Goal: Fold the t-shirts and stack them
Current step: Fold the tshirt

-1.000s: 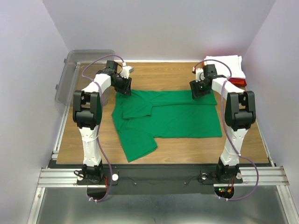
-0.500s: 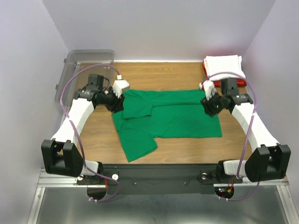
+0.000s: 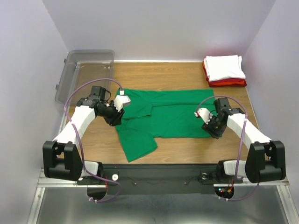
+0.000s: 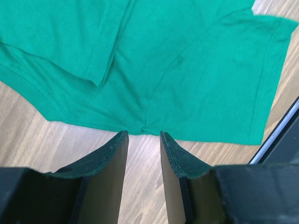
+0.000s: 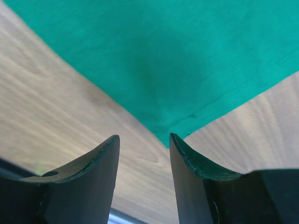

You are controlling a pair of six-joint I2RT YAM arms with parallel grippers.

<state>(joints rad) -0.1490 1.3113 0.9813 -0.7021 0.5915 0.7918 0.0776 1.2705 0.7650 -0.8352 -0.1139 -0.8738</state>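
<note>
The green t-shirt's edge at the unfolded sleeve's seam (image 3: 117, 130) (image 4: 144, 131) is the part my left gripper should grab next. It should then fold the t-shirt's near side inward.
The bright green t-shirt (image 3: 173, 116) lies spread flat mid-table, its upper sleeve folded inward and its lower sleeve (image 3: 138, 147) reaching toward the near edge. My left gripper (image 3: 116, 122) is raised at the shirt's left edge. In the left wrist view its jaws (image 4: 142, 135) stand open over bare wood, tips just short of the green cloth (image 4: 187, 70). My right gripper (image 3: 216, 133) hovers at the shirt's near right corner, open (image 5: 144, 137), the green corner (image 5: 163, 60) just ahead of the fingertips. A folded white t-shirt (image 3: 225, 67) rests on a folded red t-shirt (image 3: 230, 83) at the back right.
A clear grey plastic bin (image 3: 84, 70) sits at the back left corner, partly off the table. The metal rail (image 3: 163, 175) with both arm bases runs along the near edge. Bare wooden table (image 3: 159, 74) lies behind the green shirt.
Both arms have swung from the green shirt's far edge toward the near side and risen. The left now sits at the left edge, the right at the near right corner.
</note>
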